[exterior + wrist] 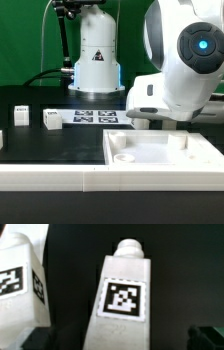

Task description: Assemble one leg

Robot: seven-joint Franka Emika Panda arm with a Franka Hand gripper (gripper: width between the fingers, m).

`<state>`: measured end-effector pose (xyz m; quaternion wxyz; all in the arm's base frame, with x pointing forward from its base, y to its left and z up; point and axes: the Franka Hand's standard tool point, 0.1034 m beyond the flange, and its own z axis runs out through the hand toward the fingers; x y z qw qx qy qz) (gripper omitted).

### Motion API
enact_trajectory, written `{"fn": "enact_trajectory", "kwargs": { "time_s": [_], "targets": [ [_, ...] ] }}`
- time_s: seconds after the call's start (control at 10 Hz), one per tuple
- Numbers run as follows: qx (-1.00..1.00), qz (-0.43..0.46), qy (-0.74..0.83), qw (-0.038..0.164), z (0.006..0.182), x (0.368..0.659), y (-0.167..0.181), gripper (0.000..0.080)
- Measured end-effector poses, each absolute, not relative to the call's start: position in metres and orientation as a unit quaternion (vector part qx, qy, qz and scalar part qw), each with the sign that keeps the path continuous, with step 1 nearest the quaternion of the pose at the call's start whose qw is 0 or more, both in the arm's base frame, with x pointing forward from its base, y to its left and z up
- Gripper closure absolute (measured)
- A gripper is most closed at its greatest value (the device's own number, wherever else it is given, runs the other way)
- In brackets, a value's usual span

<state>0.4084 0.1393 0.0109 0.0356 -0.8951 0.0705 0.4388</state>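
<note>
The leg's round peg will stay free for the tabletop's socket, because next my gripper will grab the leg by its square end (116, 339) opposite that peg.
In the wrist view a white square leg (125, 291) with a black-and-white tag on its face and a round peg at its end lies on the black table. It lies between my gripper's (125, 341) two dark fingertips (210, 336), with a gap on each side. The gripper is open and holds nothing. A second tagged leg (20, 286) lies beside the first. In the exterior view the arm (175, 70) hides my gripper and what lies under it. Two small white legs (50, 119) lie at that view's left.
The large white tabletop (160, 155) with corner sockets lies at the front right of the exterior view. The marker board (95, 117) lies flat at mid table. A white robot base (97, 55) stands at the back before a green curtain.
</note>
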Motion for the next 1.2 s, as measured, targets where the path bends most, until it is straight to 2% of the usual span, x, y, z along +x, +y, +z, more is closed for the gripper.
{"fn": "enact_trajectory", "kwargs": {
  "time_s": [0.4, 0.6, 0.7, 0.8, 1.2],
  "targets": [
    [-0.893, 0.443, 0.070, 0.033, 0.0036, 0.3953, 0.1387, 0.0150],
    [-0.893, 0.443, 0.070, 0.033, 0.0035, 0.3954, 0.1383, 0.0411],
    [-0.893, 0.443, 0.070, 0.033, 0.0036, 0.3954, 0.1383, 0.0411],
    [-0.893, 0.443, 0.070, 0.033, 0.0036, 0.3954, 0.1383, 0.0508],
    [-0.893, 0.443, 0.070, 0.033, 0.0035, 0.3954, 0.1383, 0.0508]
  ]
}}
